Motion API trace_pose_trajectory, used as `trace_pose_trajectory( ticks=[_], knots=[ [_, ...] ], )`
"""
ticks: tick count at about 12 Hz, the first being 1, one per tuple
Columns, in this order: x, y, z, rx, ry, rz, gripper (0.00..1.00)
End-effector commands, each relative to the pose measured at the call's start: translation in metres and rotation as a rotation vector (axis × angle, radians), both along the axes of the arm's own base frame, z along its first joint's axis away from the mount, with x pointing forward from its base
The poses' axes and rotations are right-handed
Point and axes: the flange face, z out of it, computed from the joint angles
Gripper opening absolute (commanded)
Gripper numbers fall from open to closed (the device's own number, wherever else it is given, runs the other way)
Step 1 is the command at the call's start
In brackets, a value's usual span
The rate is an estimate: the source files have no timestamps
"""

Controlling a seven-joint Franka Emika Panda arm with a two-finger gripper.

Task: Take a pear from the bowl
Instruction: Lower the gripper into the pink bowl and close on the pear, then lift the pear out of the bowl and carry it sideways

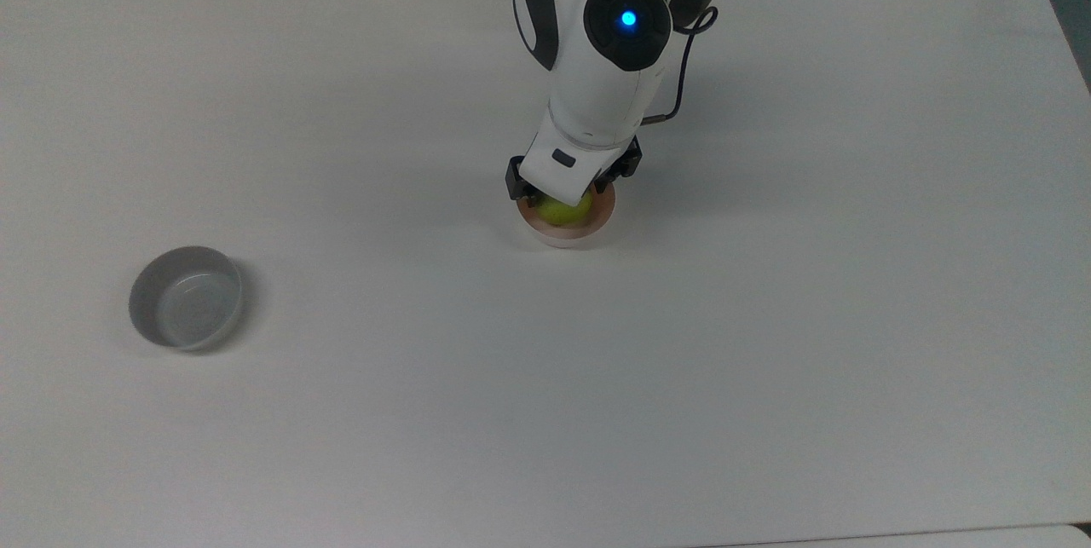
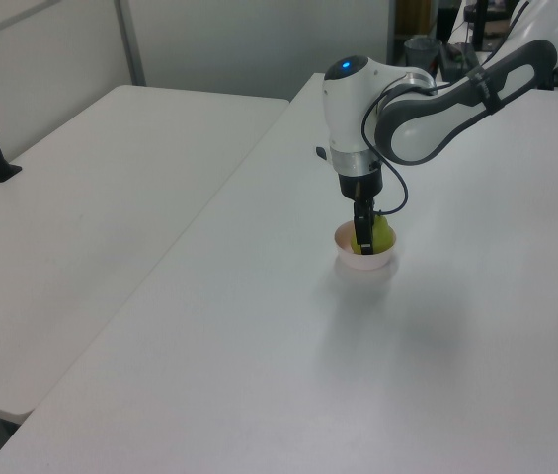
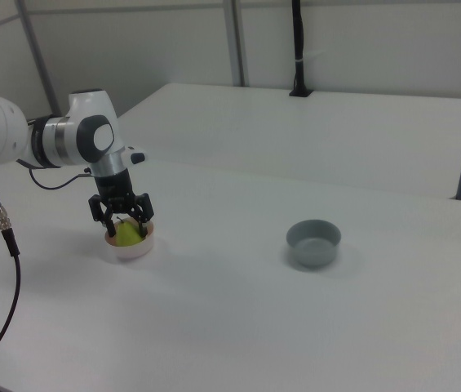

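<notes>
My gripper takes hold of the pear by its rounded body [image 2: 382,238] next, to lift the pear out of the pale pink bowl [image 2: 366,263].
The yellow-green pear [image 1: 564,210] [image 2: 380,235] [image 3: 129,234] lies in the pale pink bowl [image 1: 569,238] [image 2: 366,263] [image 3: 133,252] near the middle of the white table. My gripper [image 1: 562,195] [image 2: 364,241] [image 3: 126,230] points straight down into the bowl. In the right view its dark fingers [image 3: 143,225] stand spread on either side of the pear, open, at the pear's height. In the top view the white hand covers the pear's far half and the bowl's far rim.
A grey bowl [image 1: 186,297] [image 3: 313,242] stands apart at the top view's left. A second white table [image 2: 81,197] adjoins at the left view's left. A black post [image 3: 299,49] is clamped to the far table.
</notes>
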Motion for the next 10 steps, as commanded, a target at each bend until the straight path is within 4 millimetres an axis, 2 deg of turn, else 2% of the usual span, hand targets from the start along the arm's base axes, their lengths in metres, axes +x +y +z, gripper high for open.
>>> trace_pose_trajectory(
  ticks=[1, 2, 4, 6, 8, 10],
  knots=[
    [0.0001, 0.0041, -0.0063, -0.012, -0.021, -0.005, 0.89],
    [0.0011, 0.0036, -0.0057, -0.011, -0.029, -0.005, 0.85],
    [0.0009, 0.0044, -0.0057, -0.011, -0.029, -0.003, 0.82],
    [0.0004, 0.005, -0.0063, -0.016, -0.029, 0.002, 0.69],
    [0.0003, 0.005, -0.0064, -0.016, -0.027, 0.001, 0.63],
    [0.0006, 0.0037, 0.0022, -0.017, -0.031, -0.001, 0.6]
  ],
)
